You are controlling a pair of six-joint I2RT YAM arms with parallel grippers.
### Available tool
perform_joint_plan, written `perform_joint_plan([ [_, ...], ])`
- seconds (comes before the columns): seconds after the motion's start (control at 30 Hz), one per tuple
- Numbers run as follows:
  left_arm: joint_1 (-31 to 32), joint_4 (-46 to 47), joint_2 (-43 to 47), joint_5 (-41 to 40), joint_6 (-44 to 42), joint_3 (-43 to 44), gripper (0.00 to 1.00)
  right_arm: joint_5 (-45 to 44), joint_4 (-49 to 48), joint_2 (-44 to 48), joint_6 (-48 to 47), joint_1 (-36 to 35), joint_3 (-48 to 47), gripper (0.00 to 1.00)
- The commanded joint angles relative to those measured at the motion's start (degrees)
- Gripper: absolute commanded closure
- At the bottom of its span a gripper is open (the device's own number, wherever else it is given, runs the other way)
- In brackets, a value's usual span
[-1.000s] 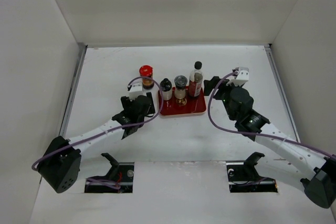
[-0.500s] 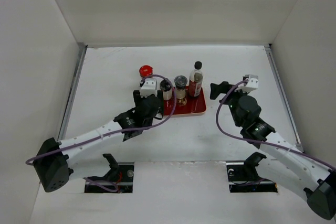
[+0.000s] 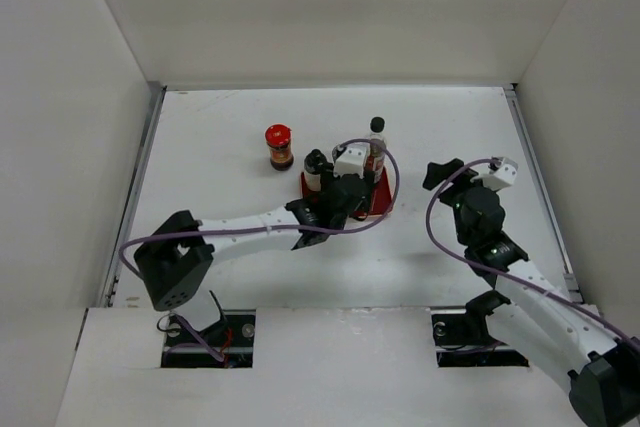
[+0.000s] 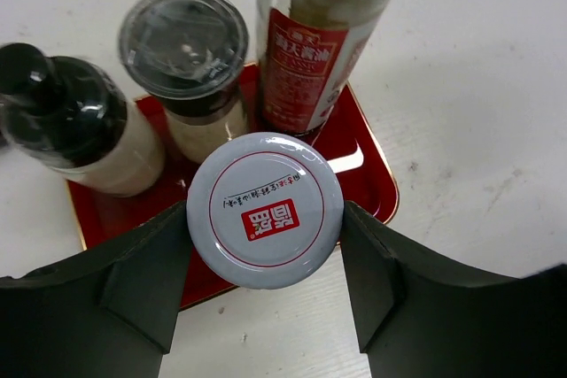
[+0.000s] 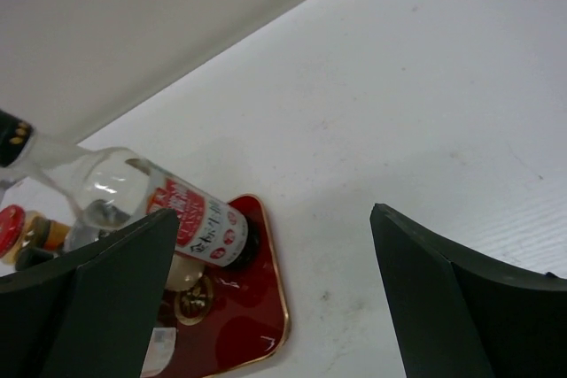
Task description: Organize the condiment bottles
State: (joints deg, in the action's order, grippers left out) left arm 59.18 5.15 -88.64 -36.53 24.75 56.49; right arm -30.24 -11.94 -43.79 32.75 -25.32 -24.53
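Observation:
The silver-lidded jar (image 4: 264, 210) is short of the tray's free corner, so it would drop badly if I opened my left gripper now. My left gripper should first lower the jar about 5 cm and move it about 3 cm to the right, to that corner.
My left gripper (image 4: 266, 229) is shut on the silver-lidded jar (image 4: 264, 210), its fingers touching both sides of the lid, over the front edge of the red tray (image 4: 365, 170). On the tray behind it stand the dark-capped amber shaker (image 4: 183, 46), the black-capped white bottle (image 4: 62, 117) and the tall clear bottle with a red label (image 4: 306, 59). In the top view the left gripper (image 3: 345, 192) covers the jar. The red-lidded dark jar (image 3: 278, 146) stands on the table left of the tray (image 3: 381, 209). My right gripper (image 3: 462, 175) is open and empty, right of the tray.
White walls close the table on the left, back and right. The right wrist view shows the tray's corner (image 5: 257, 334), the tall bottle (image 5: 177, 214) and bare white table to the right. Two openings sit in the near shelf by the arm bases.
My left gripper has moved right from beside the red-lidded jar to the tray's front, carrying the silver-lidded jar. My right gripper has drawn back to the right, away from the tray.

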Motion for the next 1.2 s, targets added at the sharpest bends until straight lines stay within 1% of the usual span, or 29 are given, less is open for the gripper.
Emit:
perform_joint_plan([
  [0.0,0.10,9.70,-1.08,1.29,-0.67,5.30,0.62,1.23,-1.41,1.25,4.33,2.16,1.15,0.05],
  [0.2,-0.42,14.27,-6.98,1.73,-0.67,5.91,0.62,2.82,-3.52,1.16,5.30,2.69,2.56,0.05],
  [0.33,-0.78,15.24,-9.79,2.08,-0.58,6.09,0.62,3.08,-4.66,0.46,5.13,2.52,2.56,0.05],
  [0.47,-0.86,16.30,-11.81,1.47,-0.50,5.30,0.58,3.34,-6.25,-0.07,5.13,2.34,3.09,0.06],
  [0.53,-0.86,17.00,-11.99,1.47,-0.32,4.51,0.52,3.17,-6.34,0.11,5.22,2.34,3.35,0.06],
  [0.67,-0.43,17.44,-11.38,1.47,-0.23,3.45,0.28,3.34,-6.34,0.37,5.30,2.34,3.62,0.02],
  [0.7,-0.25,17.35,-10.77,1.47,-0.32,3.19,0.23,3.34,-6.34,0.37,5.39,2.34,3.62,0.01],
  [0.77,-0.16,17.18,-9.19,1.20,-0.49,2.49,0.16,3.34,-6.34,0.29,5.39,2.34,3.62,0.00],
  [0.83,-0.16,16.48,-6.65,0.77,-0.58,1.26,0.13,3.34,-6.07,0.28,5.39,2.34,3.53,0.00],
  [0.93,-0.77,14.02,-0.59,-0.55,-0.23,-1.81,0.12,3.34,-6.16,0.64,5.22,2.34,3.62,0.00],
  [1.03,-2.18,11.21,7.32,-3.36,0.38,-6.12,0.13,3.34,-6.34,0.20,5.13,2.34,3.62,0.00],
  [1.07,-3.31,9.72,10.82,-4.33,0.91,-7.69,0.13,3.34,-6.34,-0.15,5.13,2.34,3.44,0.00],
  [1.17,-7.79,4.54,16.73,-4.60,2.57,-8.68,0.13,3.26,-6.42,-0.86,4.95,2.25,3.18,0.00],
])
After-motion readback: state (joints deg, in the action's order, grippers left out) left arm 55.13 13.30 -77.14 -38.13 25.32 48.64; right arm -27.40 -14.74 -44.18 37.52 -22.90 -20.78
